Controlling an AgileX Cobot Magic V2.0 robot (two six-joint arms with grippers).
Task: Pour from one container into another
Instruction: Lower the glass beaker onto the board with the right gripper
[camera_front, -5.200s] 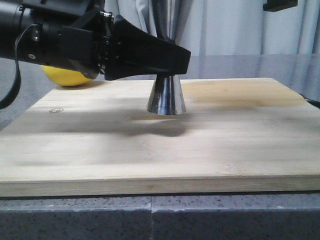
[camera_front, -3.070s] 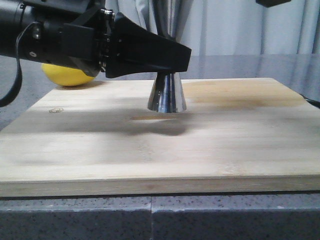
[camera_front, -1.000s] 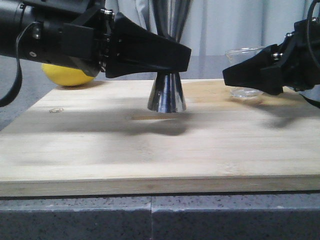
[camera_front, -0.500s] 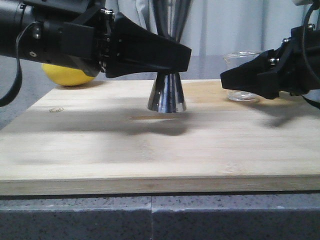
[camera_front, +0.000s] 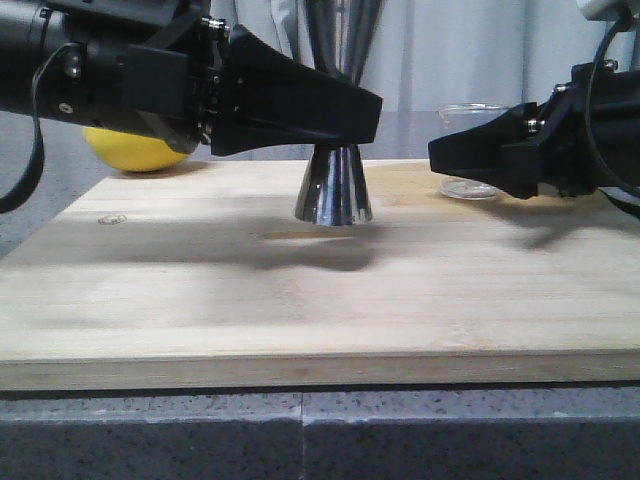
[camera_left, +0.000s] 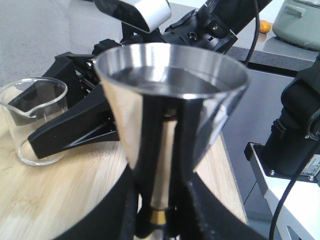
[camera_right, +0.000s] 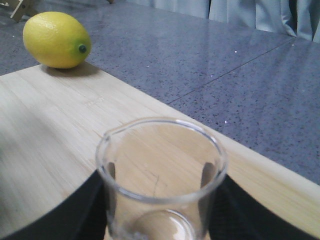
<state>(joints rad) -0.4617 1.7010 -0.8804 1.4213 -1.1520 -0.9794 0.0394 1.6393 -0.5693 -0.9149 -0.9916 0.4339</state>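
The clear glass beaker (camera_front: 472, 186) has its base low on the wooden board and would stand, so my right gripper opens now.
The steel hourglass jigger (camera_front: 333, 190) is held upright above the wooden board (camera_front: 300, 300). My left gripper (camera_front: 365, 115) is shut on its narrow waist. In the left wrist view the fingers (camera_left: 192, 212) clamp either side of the gold band, under the wide upper cone of the jigger (camera_left: 170, 100). The clear glass beaker (camera_front: 472, 186) is to the right of the jigger, upright and low over the board, with my right gripper (camera_front: 445, 155) shut on it. In the right wrist view the beaker (camera_right: 160, 175) looks empty between dark fingers (camera_right: 92, 210). Whether its base touches the board I cannot tell.
A yellow lemon (camera_front: 130, 155) lies on the grey counter past the board's far left corner; the lemon (camera_right: 56, 40) also shows in the right wrist view. A small mark (camera_front: 111, 219) sits on the board's left side. Curtains hang behind.
My right gripper came down from above holding the beaker and has then moved slightly left, closer to the jigger. The left gripper and jigger have not moved.
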